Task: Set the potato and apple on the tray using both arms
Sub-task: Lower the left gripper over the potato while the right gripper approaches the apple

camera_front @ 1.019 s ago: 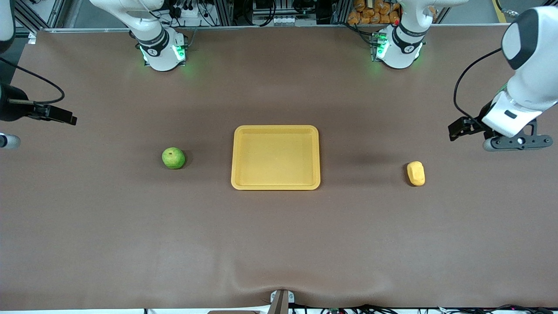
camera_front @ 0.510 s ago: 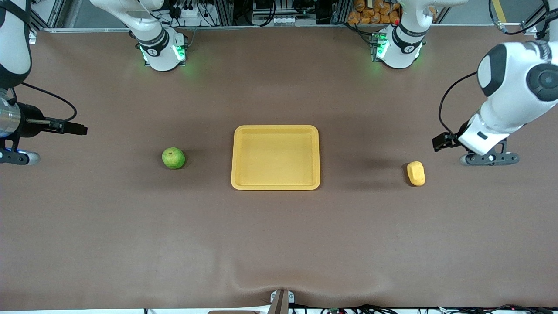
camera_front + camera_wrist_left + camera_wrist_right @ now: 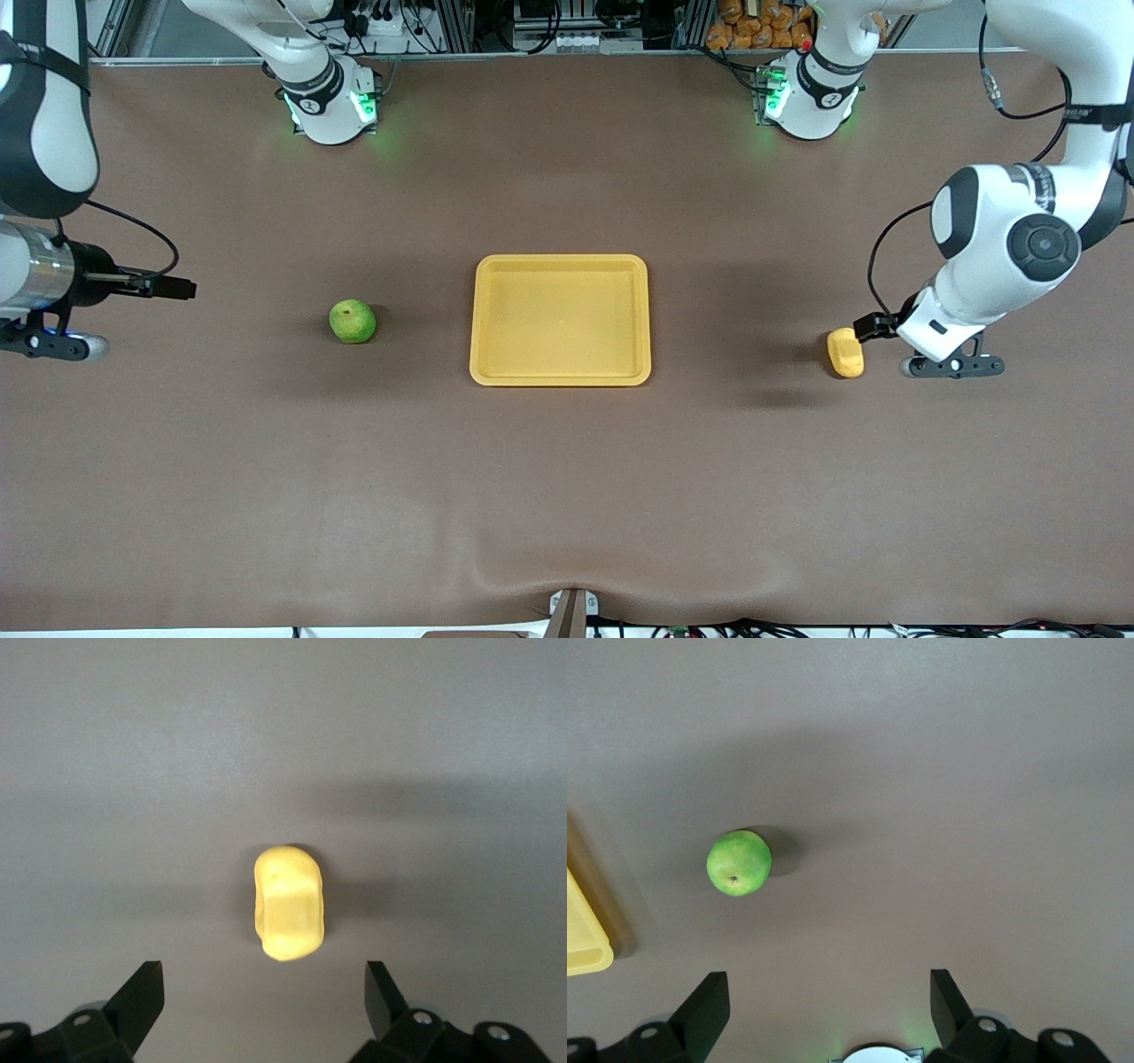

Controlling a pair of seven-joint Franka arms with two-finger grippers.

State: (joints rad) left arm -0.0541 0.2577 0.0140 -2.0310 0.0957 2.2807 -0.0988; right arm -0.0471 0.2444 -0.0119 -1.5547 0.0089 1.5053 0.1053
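My left gripper grabs the potato's long sides around the potato's middle next, to place the potato [image 3: 846, 353] on the tray [image 3: 560, 264].
The yellow-orange tray [image 3: 560, 264] lies at the table's middle with nothing in it. The green apple [image 3: 353, 321] sits beside it toward the right arm's end, and the yellow-orange potato [image 3: 846, 353] toward the left arm's end. My left gripper [image 3: 873, 326] is open and empty, over the table right beside the potato. In the left wrist view the potato [image 3: 289, 903] lies just ahead of the open gripper [image 3: 263, 983]. My right gripper [image 3: 175, 287] is open and empty, well short of the apple. The right wrist view shows the apple [image 3: 739, 863], the tray's corner [image 3: 586, 943] and the open gripper [image 3: 826, 983].
The two arm bases [image 3: 328, 102] [image 3: 811, 97] stand at the table's back edge. A pile of orange items [image 3: 762, 22] lies off the table next to the left arm's base. The brown table cover has a crease [image 3: 567, 576] at the edge nearest the camera.
Both arms have swung in from the table's ends and come lower. The left gripper has reached the potato's side; the right gripper has moved toward the apple. Apple, potato and tray have not moved.
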